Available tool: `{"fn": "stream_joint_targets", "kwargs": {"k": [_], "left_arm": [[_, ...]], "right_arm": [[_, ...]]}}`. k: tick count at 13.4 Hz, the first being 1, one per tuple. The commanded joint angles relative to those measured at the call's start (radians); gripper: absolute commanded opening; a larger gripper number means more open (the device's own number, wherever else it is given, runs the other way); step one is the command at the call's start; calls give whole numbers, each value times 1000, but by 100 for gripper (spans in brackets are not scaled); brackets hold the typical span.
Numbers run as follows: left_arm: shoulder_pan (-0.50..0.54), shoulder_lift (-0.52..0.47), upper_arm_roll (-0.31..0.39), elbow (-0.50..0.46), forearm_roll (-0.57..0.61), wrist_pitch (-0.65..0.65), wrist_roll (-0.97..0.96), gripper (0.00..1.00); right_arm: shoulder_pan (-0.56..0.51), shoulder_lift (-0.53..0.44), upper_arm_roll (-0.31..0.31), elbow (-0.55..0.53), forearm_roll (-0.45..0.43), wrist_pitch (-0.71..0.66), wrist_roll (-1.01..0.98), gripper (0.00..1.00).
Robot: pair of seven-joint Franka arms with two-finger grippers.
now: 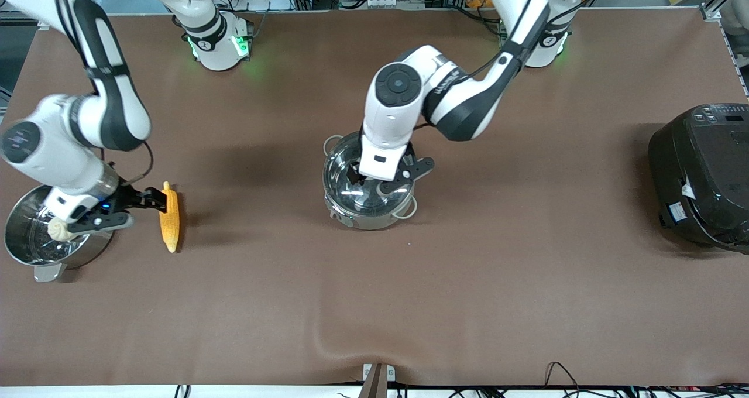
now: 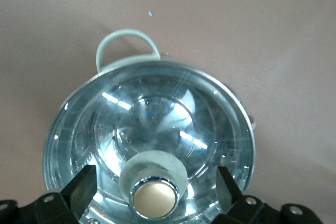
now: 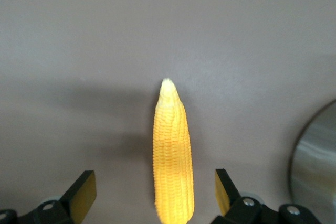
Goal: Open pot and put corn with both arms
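Note:
My right gripper comes down next before closing: its fingers are above the corn in the right wrist view, so closing now would miss.
The steel pot [image 1: 342, 210] stands mid-table with its glass lid [image 1: 366, 198] on. My left gripper [image 1: 370, 182] is low over the lid. In the left wrist view the gripper [image 2: 155, 190] is open, its fingers [image 2: 81, 187] on either side of the tan knob [image 2: 154, 198] and apart from it, with the lid [image 2: 157, 119] closed and a pale loop handle [image 2: 127, 43] in sight. The corn [image 1: 169, 219] lies on the table toward the right arm's end. My right gripper [image 1: 154, 199] is at its thick end. In the right wrist view the gripper [image 3: 154, 192] is open, with the corn [image 3: 172, 150] between the fingers, untouched.
A steel pot with a perforated insert [image 1: 29, 240] and a white bun [image 1: 58, 229] stands beside the corn, partly under my right arm; its edge shows in the right wrist view [image 3: 317, 166]. A black rice cooker [image 1: 702, 175] sits at the left arm's end.

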Motion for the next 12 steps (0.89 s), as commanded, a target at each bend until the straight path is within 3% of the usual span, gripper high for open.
{"fn": "stream_joint_targets", "kwargs": {"k": [1, 4, 7, 9, 10, 12], "left_arm": [[-107, 33, 93, 36, 12, -3, -38, 100], [-111, 41, 93, 31, 12, -14, -36, 100], [-113, 45, 91, 23, 14, -18, -35, 89], [-115, 51, 90, 23, 12, -18, -35, 72], [-115, 53, 90, 23, 11, -20, -35, 68], [-115, 54, 88, 23, 7, -20, -35, 60]], "right_arm": [[-18, 89, 6, 0, 5, 29, -143, 100], [-57, 143, 6, 13, 3, 41, -288, 100], [-58, 169, 8, 20, 6, 59, -301, 98], [-58, 191, 8, 20, 11, 89, -299, 79], [-63, 198, 8, 22, 12, 89, -297, 64], [-62, 209, 9, 22, 15, 90, -296, 63]]}}
